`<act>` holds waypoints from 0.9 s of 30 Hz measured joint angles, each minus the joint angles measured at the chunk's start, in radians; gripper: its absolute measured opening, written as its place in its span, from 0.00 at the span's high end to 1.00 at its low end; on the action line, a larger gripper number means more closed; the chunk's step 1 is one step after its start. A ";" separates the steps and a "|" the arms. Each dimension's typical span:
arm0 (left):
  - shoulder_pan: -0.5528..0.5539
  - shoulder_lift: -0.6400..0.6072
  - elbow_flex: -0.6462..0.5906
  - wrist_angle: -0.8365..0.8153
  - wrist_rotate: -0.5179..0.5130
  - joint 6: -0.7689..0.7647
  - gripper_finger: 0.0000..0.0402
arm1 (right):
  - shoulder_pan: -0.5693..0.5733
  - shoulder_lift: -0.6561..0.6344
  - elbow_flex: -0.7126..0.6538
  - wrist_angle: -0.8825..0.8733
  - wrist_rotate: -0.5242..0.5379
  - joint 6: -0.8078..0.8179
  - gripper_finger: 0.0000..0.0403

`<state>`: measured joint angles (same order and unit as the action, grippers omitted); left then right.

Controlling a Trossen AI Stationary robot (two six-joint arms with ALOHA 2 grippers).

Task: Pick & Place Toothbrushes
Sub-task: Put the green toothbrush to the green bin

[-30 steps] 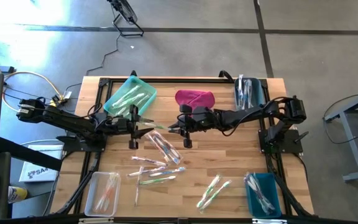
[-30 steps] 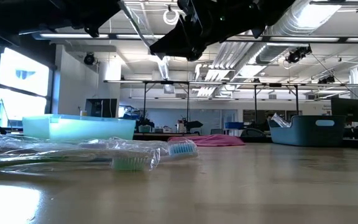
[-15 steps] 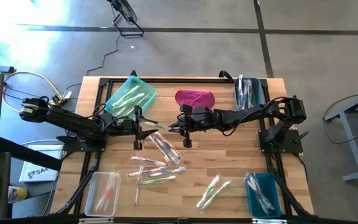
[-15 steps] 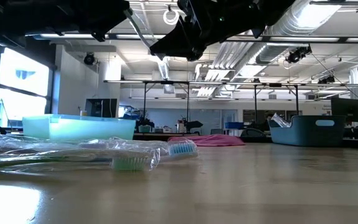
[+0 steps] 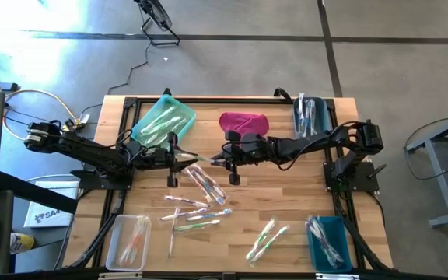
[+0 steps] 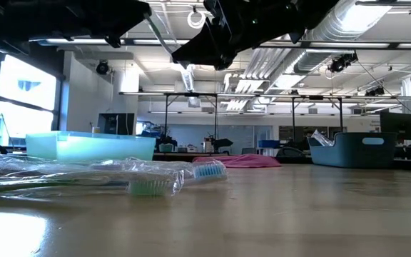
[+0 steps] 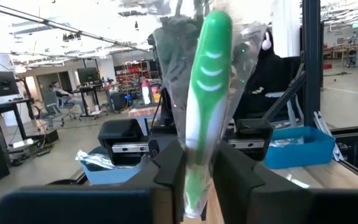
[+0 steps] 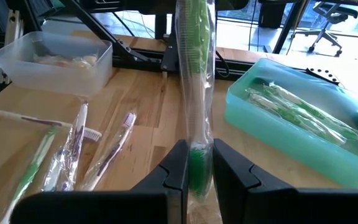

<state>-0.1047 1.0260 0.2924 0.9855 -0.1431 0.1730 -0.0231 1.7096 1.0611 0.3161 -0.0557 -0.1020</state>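
My left gripper's fingers are around the green toothbrush (image 8: 197,93) at its far end (image 8: 195,14) and would keep it held, so it is time for my right gripper to open.
A green toothbrush (image 5: 197,158) in a clear wrapper hangs in the air between my two grippers above the table's middle. My left gripper (image 5: 179,158) is shut on its left end and my right gripper (image 5: 218,161) on its right end. The brush also fills the left wrist view (image 7: 199,93) and the right wrist view (image 8: 194,68). More wrapped toothbrushes (image 5: 197,204) lie loose on the wood below, and another group (image 5: 267,237) lies toward the near right. In the low view both arms are dark shapes overhead, above loose wrapped brushes (image 6: 148,182). My left gripper pinches the green toothbrush's end (image 7: 193,177) between its two fingers, wrapper and all, coming level from the table's left and lying along the brush. That end is lifted clear of the table. My right gripper pinches the brush's other end (image 8: 197,163) through the clear wrapper, between its two fingers, coming level from the table's right. The brush runs straight out from the fingers toward the left gripper, clear of the table.
A teal tray (image 5: 164,118) with green brushes sits far left, a magenta cloth (image 5: 243,123) far middle, a dark bin (image 5: 309,115) far right. A clear bin (image 5: 131,237) stands near left, a blue bin (image 5: 329,241) near right.
My left gripper has moved a short way toward the table's right, closing on the right gripper and the toothbrush's free end, then held still. The right gripper and the brush have stayed in place.
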 joint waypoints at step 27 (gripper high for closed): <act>0.000 0.000 0.000 -0.018 -0.004 -0.013 0.89 | -0.002 -0.013 0.000 -0.031 0.006 0.003 0.48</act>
<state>-0.1047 1.0260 0.2928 0.9672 -0.1475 0.1598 -0.0246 1.6971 1.0606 0.2853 -0.0501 -0.0986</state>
